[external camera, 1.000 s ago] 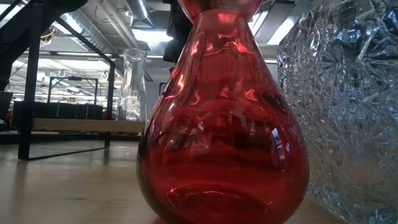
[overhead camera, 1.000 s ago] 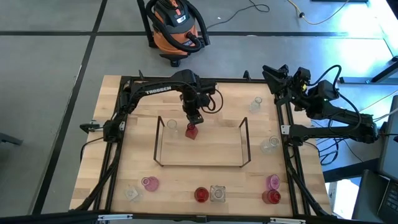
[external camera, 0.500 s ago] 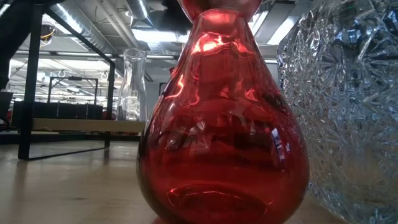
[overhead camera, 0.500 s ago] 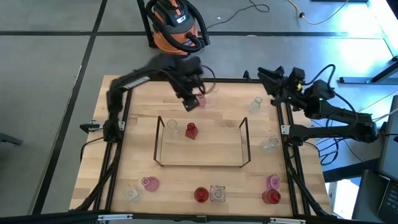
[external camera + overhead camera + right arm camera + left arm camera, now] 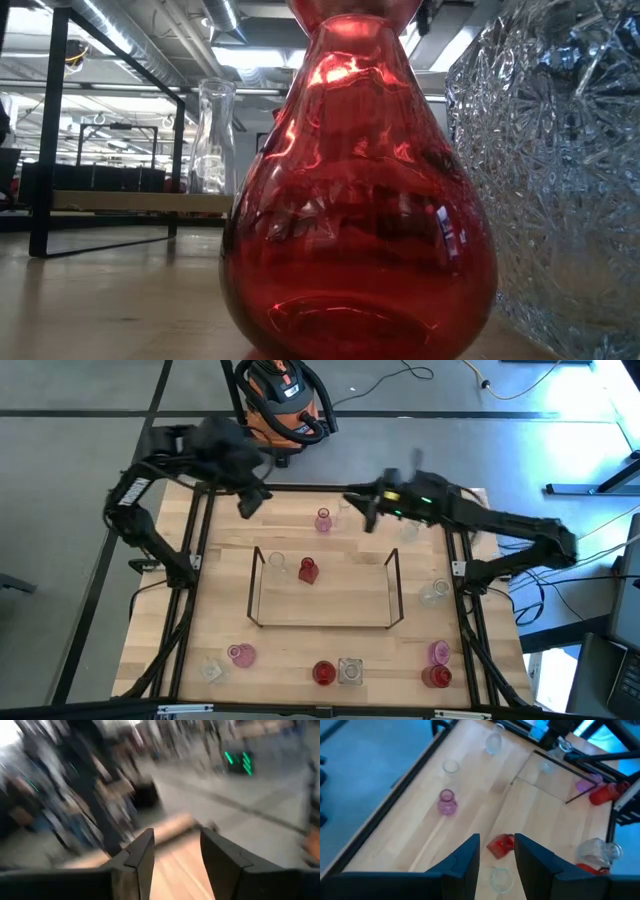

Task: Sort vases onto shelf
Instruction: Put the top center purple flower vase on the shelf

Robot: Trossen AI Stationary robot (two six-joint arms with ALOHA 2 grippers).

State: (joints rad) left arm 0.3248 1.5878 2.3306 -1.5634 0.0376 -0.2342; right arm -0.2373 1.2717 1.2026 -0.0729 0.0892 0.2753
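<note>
I need to sort the vases onto the wire shelf (image 5: 325, 592), so I should next grab the pink vase by its rim (image 5: 323, 513) with my right gripper.
The wire shelf (image 5: 325, 592) stands mid-table. On it stand a clear vase (image 5: 277, 563) and a red vase (image 5: 307, 570), both also in the left wrist view (image 5: 501, 879) (image 5: 500, 845). A pink vase (image 5: 323, 520) stands on the table beyond the shelf, and shows in the left wrist view (image 5: 446, 802). My left gripper (image 5: 245, 506) (image 5: 496, 855) is open and empty, raised over the table's far left. My right gripper (image 5: 366, 512) (image 5: 175, 855) is open and empty above the far side, right of the pink vase.
Clear vases stand at the far right (image 5: 410, 530) and right (image 5: 433, 593). Along the near edge stand pink (image 5: 240, 655), clear (image 5: 212, 670), red (image 5: 323, 673), cut-glass (image 5: 349, 671), pink (image 5: 439, 652) and red (image 5: 437, 677) vases. The black frame (image 5: 190, 560) edges the table.
My left gripper has risen from just above the red vase on the shelf and drawn back toward the table's far left corner. My right arm has swung in from beyond the right edge to over the far side, toward the pink vase. The vases have stayed put.
</note>
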